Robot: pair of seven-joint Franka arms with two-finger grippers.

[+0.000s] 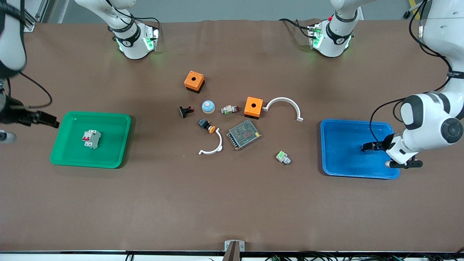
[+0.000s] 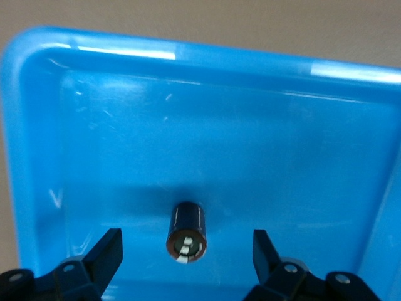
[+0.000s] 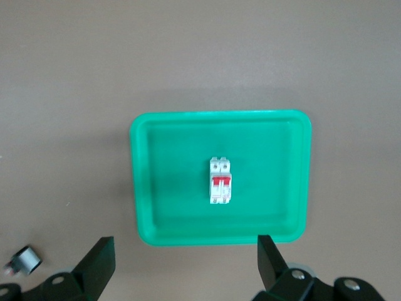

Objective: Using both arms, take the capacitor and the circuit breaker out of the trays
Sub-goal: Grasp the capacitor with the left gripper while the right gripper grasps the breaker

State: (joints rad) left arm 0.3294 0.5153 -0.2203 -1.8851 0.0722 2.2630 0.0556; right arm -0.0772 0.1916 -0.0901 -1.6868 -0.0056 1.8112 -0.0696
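My right gripper grabs the breaker's body beside the red levers next, to take the circuit breaker out of the green tray (image 1: 72, 159) (image 3: 169, 182).
The capacitor (image 2: 187, 231), a tiny dark cylinder, lies on the floor of the blue tray (image 1: 340, 166) at the left arm's end of the table; the left hand hides it in the front view. My left gripper (image 1: 368, 146) is open just over it, a finger on either side and not touching, as the left wrist view (image 2: 187, 237) shows. The breaker (image 1: 91, 139), light grey with red levers, lies in the green tray (image 1: 72, 159) and also shows in the right wrist view (image 3: 220, 180). My right gripper (image 1: 50, 121) is open and empty, up over the green tray's outer edge.
In the middle of the table lie two orange boxes (image 1: 194, 81) (image 1: 253, 107), a blue-domed button (image 1: 208, 106), a black-and-red switch part (image 1: 186, 111), a black button with an orange cap (image 1: 206, 125), a metal mesh box (image 1: 243, 134), two white arcs (image 1: 284, 105) (image 1: 212, 146) and two white-and-green connector blocks (image 1: 283, 157) (image 1: 230, 109).
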